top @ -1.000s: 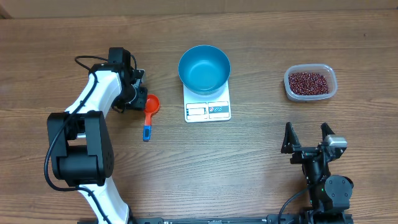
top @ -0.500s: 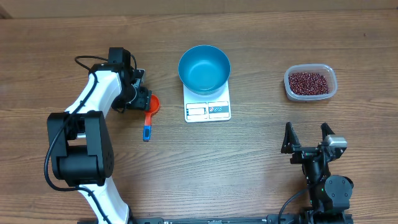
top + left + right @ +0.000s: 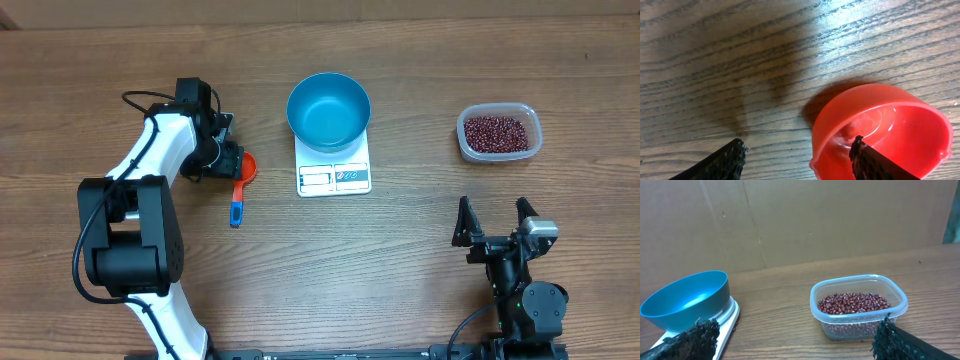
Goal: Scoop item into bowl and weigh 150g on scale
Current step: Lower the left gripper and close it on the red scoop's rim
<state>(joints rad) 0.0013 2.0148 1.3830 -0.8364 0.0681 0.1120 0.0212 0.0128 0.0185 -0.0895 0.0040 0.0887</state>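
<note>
I can close my left gripper now and it would hold the scoop's cup rim [image 3: 242, 166] [image 3: 819, 146], because the cup's side is between its fingers.
A red scoop [image 3: 237, 190] with a blue handle end lies on the table left of the scale [image 3: 334, 177]. The blue bowl [image 3: 328, 110] stands empty on the scale. My left gripper [image 3: 232, 160] is open over the scoop's cup [image 3: 890, 125]. One finger is inside the cup and the other over bare wood, with the cup's near wall between them. The beans [image 3: 497, 131] fill a clear tub at the far right. My right gripper [image 3: 493, 220] is open and empty near the front edge. It faces the tub of beans [image 3: 855, 302] and the bowl [image 3: 685, 300].
The clear plastic tub [image 3: 465, 140] stands about a hand's width right of the scale. Brown cardboard [image 3: 805, 220] walls off the far side of the wooden table [image 3: 400, 260]. The left arm's white links [image 3: 150, 160] reach along the left side.
My left gripper has opened wider, so it now covers more of the scoop's cup. The scoop, bowl, scale and right arm have not moved.
</note>
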